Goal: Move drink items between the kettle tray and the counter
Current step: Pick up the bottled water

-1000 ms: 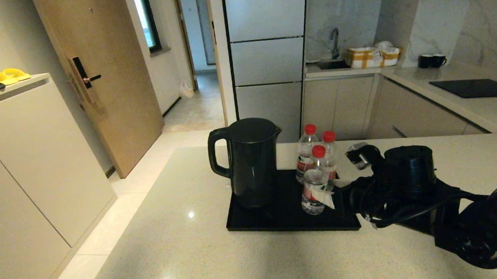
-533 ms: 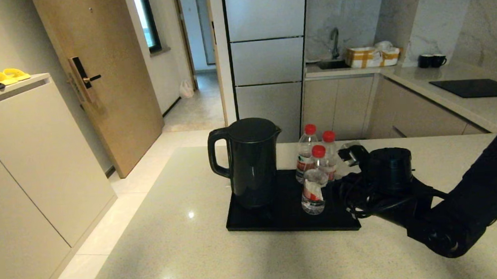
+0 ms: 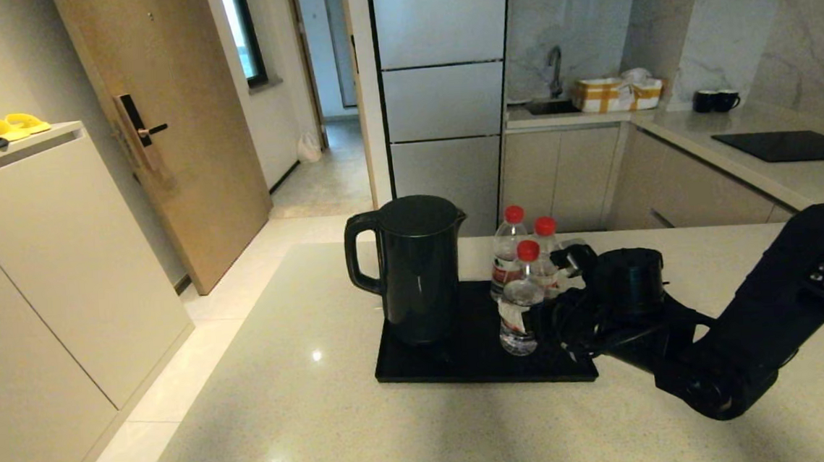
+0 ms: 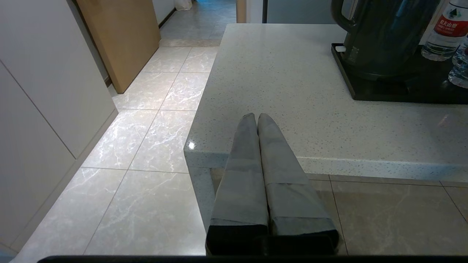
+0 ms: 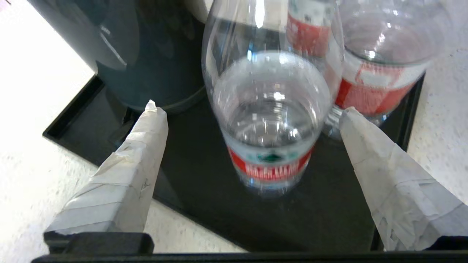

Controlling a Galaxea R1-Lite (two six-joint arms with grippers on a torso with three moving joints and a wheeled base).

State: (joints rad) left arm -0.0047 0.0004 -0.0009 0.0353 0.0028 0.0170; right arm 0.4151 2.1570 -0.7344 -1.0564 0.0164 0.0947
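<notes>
My right gripper should first move toward the front bottle's body and then close on it, since dark tray still shows between its fingers and the bottle's body.
On the beige counter (image 3: 301, 413) lies the black kettle tray (image 3: 458, 367) with the black kettle (image 3: 415, 271) on its left half. Three red-capped water bottles stand on its right half. The front bottle (image 3: 522, 303) is nearest me, and two others (image 3: 506, 250) (image 3: 547, 254) stand behind it. My right gripper (image 5: 249, 109) is open, and its taped fingers (image 5: 139, 153) flank the front bottle (image 5: 270, 120) without touching it. My left gripper (image 4: 256, 117) is shut and empty, parked low off the counter's near left corner (image 4: 193, 146).
Beyond the counter, a grey worktop carries a black hob (image 3: 787, 147), two black mugs (image 3: 715, 100) and a sink with a yellow-and-white box (image 3: 616, 93). Tiled floor (image 4: 146, 138), a white cabinet (image 3: 59, 270) and a wooden door (image 3: 166, 132) lie to the left.
My right arm has reached forward and to the left over the tray. Its open fingers, which were short of the bottles, now sit on either side of the front bottle.
</notes>
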